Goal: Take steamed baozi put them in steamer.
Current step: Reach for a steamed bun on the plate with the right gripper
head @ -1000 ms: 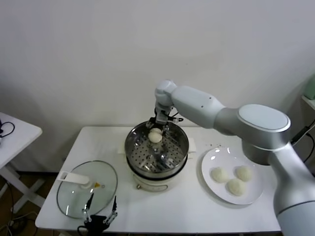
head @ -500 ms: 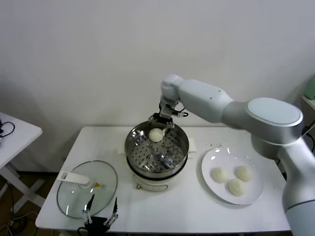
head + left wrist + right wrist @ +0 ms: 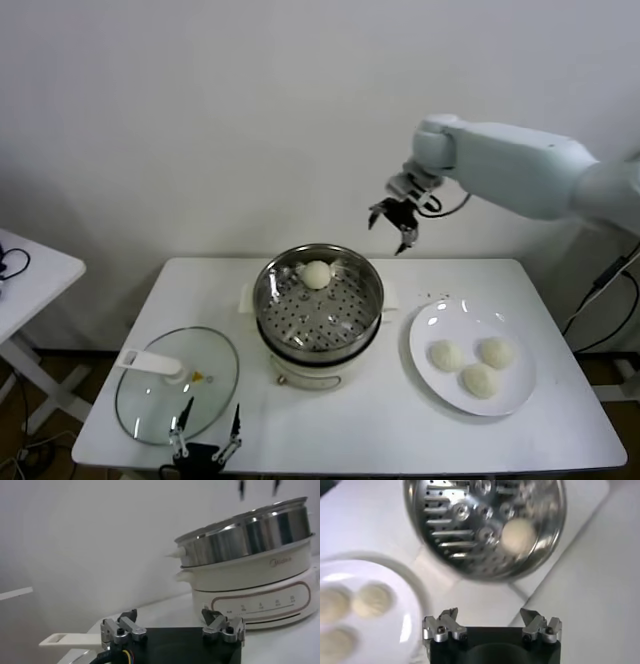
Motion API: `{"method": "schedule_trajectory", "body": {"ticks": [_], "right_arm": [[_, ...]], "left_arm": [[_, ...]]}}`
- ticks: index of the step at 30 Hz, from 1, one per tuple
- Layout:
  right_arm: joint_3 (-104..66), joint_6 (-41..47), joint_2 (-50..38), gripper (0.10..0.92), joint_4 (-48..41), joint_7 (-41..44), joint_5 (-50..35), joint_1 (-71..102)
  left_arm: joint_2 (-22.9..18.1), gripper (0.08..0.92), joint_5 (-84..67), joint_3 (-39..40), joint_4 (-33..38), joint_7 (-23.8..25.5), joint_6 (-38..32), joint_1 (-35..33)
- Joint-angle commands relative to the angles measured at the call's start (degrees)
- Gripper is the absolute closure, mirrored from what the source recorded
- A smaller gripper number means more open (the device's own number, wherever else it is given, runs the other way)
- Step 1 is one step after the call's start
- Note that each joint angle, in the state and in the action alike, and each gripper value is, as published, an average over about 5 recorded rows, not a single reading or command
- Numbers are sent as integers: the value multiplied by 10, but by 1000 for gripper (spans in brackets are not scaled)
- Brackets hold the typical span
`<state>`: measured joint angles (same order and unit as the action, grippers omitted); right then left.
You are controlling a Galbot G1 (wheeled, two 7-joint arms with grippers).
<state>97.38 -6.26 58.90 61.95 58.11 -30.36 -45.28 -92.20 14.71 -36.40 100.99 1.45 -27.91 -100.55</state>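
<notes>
Next, my right gripper grabs the nearest baozi on the plate by its round sides, to fill the steamer.
The steel steamer stands mid-table on its cream base. One steamed baozi rests on the perforated floor at the far side, also visible in the right wrist view as a baozi inside the steamer. Three more baozi lie on the white plate. My right gripper hangs open and empty in the air, above and to the right of the steamer; its jaws stand wide apart. My left gripper rests open at the table's front edge.
A round glass lid with a white handle lies flat left of the steamer, just behind my left gripper. The plate lies right of the steamer. A second white table stands at far left. The wall is close behind.
My right gripper has opened fully, left the baozi in the steamer, and risen up and to the right, away from the pot. The left arm has not moved.
</notes>
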Motion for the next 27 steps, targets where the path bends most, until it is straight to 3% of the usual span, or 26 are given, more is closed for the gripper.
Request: {"method": "schedule_trajectory", "body": {"ticks": [1,8,27], "right_arm": [[92,199,-144,203,155,-61,-95,-21],[54,234,-179,203,188,-83,-54,64],[-67,243,-162,203,118,-98,39,216]], "left_arm": [[-20,177,8,0,-12,0,0,4],[-23,177,14,2,-21,1,-1,5],[-17,177,25,-3,-31,4,1,4]]}}
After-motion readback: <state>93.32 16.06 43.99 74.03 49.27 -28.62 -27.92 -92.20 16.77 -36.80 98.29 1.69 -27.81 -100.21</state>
